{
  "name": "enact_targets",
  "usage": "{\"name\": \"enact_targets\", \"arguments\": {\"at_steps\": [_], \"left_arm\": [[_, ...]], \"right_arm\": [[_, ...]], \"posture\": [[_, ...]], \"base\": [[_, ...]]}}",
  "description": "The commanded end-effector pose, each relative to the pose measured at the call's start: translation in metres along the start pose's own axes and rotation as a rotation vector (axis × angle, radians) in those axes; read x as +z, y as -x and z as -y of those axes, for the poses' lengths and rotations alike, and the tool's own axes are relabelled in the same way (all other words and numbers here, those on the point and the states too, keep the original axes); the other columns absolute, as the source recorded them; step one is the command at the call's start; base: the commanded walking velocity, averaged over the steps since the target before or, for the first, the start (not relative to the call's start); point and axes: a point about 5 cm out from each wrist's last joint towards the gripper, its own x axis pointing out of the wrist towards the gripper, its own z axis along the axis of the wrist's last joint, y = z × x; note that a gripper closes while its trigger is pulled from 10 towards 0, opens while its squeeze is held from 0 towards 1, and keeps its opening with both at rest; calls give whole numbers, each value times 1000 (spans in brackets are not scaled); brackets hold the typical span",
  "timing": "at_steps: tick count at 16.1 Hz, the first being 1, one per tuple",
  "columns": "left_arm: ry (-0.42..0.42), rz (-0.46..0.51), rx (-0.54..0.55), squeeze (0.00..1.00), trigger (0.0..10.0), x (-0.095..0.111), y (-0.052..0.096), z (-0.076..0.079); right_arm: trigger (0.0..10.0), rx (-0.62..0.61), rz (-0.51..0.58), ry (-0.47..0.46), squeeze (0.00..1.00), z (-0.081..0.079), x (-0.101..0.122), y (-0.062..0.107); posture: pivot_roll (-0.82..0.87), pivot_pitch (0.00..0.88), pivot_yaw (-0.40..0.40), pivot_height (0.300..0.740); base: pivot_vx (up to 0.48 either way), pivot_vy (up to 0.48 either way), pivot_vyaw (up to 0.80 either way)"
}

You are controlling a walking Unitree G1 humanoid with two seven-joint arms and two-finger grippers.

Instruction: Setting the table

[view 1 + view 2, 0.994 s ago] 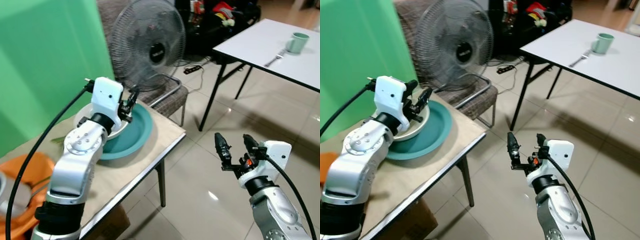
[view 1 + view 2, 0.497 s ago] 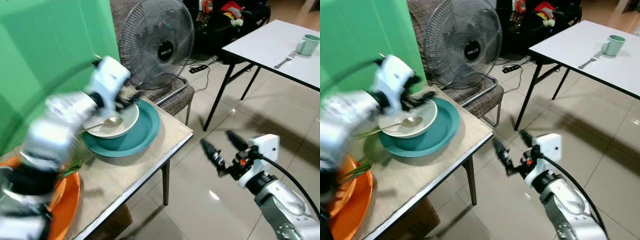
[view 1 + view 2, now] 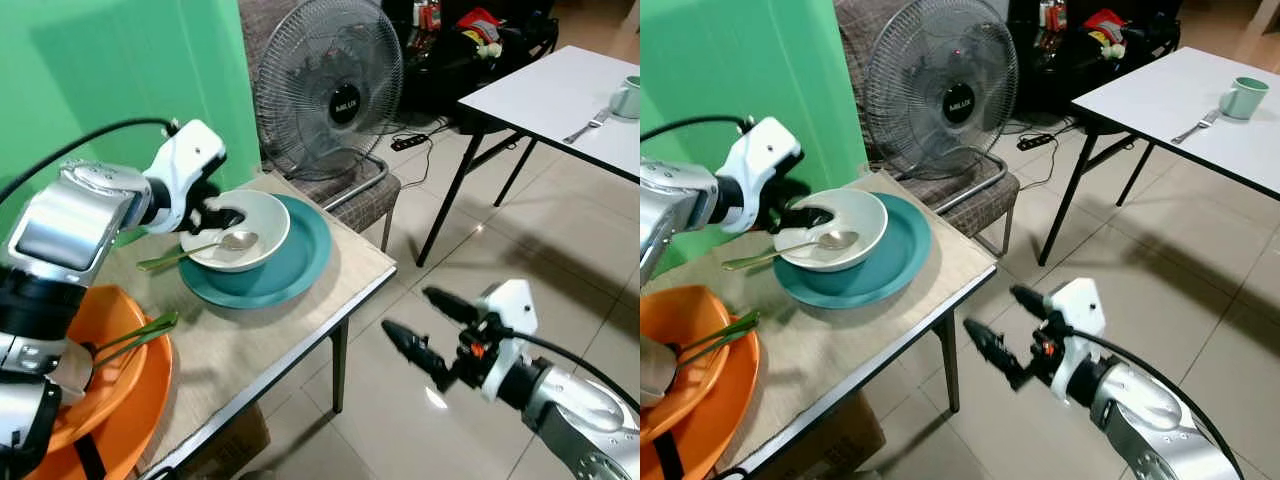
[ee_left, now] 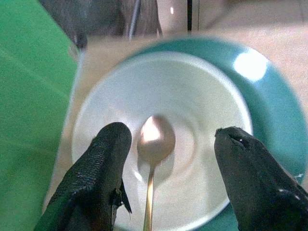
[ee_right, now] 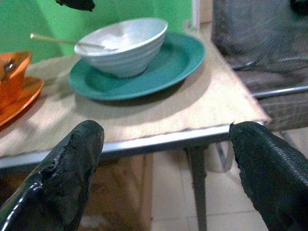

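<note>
The metal spoon has a broad head (image 3: 240, 240) on a long thin handle. My left gripper should grab the handle close to the head (image 3: 209, 247) next.
A white bowl (image 3: 255, 215) sits on a teal plate (image 3: 300, 262) on the wooden side table (image 3: 260, 335). A metal spoon (image 3: 228, 242) lies in the bowl, its handle sticking out over the rim toward the orange dishes. My left gripper (image 3: 222, 214) hovers open at the bowl's left rim; in the left wrist view its fingers (image 4: 103, 163) straddle the spoon's head (image 4: 155, 137). My right gripper (image 3: 410, 313) is open and empty, low over the floor beside the table's front corner, pointing at the table edge (image 5: 159, 139).
An orange plate (image 3: 140, 405) with an orange bowl (image 3: 95, 345) and green-handled cutlery (image 3: 140, 333) sits at the table's near left. A fan (image 3: 330, 95) and a chair (image 3: 360, 188) stand behind. A white table (image 3: 545, 95) at far right holds a green mug (image 3: 628, 97) and fork (image 3: 590, 125).
The view has turned left. My left arm swung back to the bowl's left side, uncovering bowl and spoon. My right gripper turned its fingers toward the side table and moved left.
</note>
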Motion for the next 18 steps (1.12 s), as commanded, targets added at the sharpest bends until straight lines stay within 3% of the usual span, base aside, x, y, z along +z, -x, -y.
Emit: {"name": "enact_targets", "arguments": {"at_steps": [1,2,3,8,10,12,13,14,15,18], "left_arm": [[-29,-39,-3,0,10000,-5,-4,-2],[-58,-95,3,0,10000,-14,-11,-6],[-46,-107,-6,0,10000,-17,-14,-9],[4,-128,-64,0,10000,-14,-33,-15],[6,-133,-103,0,7765,-16,-39,-10],[-21,-157,-128,0,3843,-18,-43,-8],[-33,-168,-134,0,3059,-20,-45,-8],[-78,-202,-127,0,3059,-24,-47,-8],[-89,-214,-119,0,4196,-26,-48,-9],[-111,-260,-82,0,3020,-35,-50,-16]], "right_arm": [[10000,26,-5,-2,1000,-4,1,-1],[10000,23,-10,-3,655,-4,2,0],[10000,29,-10,-6,0,-4,3,0],[10000,67,-48,-23,0,-15,1,2],[10000,62,-53,-38,0,-15,-1,3],[10000,71,-64,-39,0,-17,-2,4],[10000,75,-69,-38,0,-17,-2,4],[10000,82,-78,-34,0,-17,-3,4],[10000,86,-79,-33,0,-16,-2,3],[10000,98,-89,-24,0,-15,-1,4]], "posture": [[88,0,40,740],[85,0,38,740],[84,0,39,740],[54,0,59,740],[46,0,63,740],[45,0,63,740],[46,0,63,740],[48,0,59,740],[49,0,57,740],[47,0,55,740]], "base": [[0,0,0],[0,0,0],[0,0,0],[0,0,0],[0,0,0],[0,0,0],[0,0,0],[0,0,0],[0,0,0],[0,0,0]]}}
